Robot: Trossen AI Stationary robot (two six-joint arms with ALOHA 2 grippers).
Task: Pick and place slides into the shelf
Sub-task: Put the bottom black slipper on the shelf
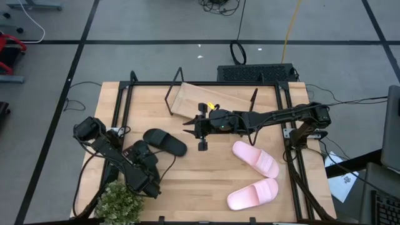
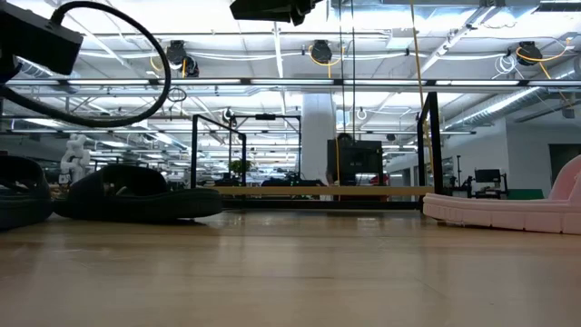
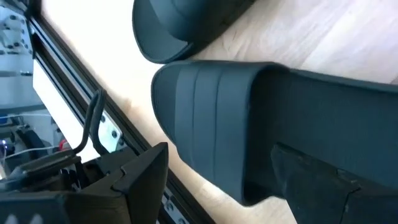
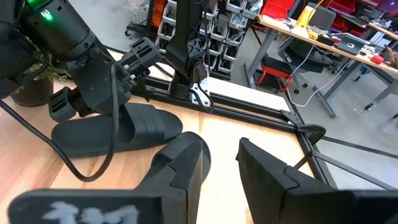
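Note:
The left gripper grabs the black slide's strap's open edge (image 3: 244,165) next, to place the slide into the shelf.
Two black slides lie soles down on the table's left half: one (image 1: 164,141) is free, the other (image 1: 139,152) is under my left gripper (image 1: 144,164). In the left wrist view this slide's ridged strap (image 3: 205,118) fills the space between the open fingers. My right gripper (image 1: 201,128) hovers open and empty over the table's middle, just in front of the shelf (image 1: 215,100). Its two fingers show apart in the right wrist view (image 4: 221,168). Two pink slides (image 1: 255,158) (image 1: 252,194) lie on the right half. My left gripper stands over the nearer black slide with its strap (image 3: 205,118) between the fingers. Bare wood shows between one finger (image 3: 140,177) and the slide. The other finger (image 3: 323,186) overlaps the slide's dark surface, and I cannot tell whether it touches.
The shelf is a tilted wooden plank on black wire frames at the table's far middle (image 2: 318,191). A potted plant (image 1: 119,203) stands at the near left corner. Black rails (image 1: 122,106) run along the table's left and right sides. Bare wood lies between the black and pink slides.

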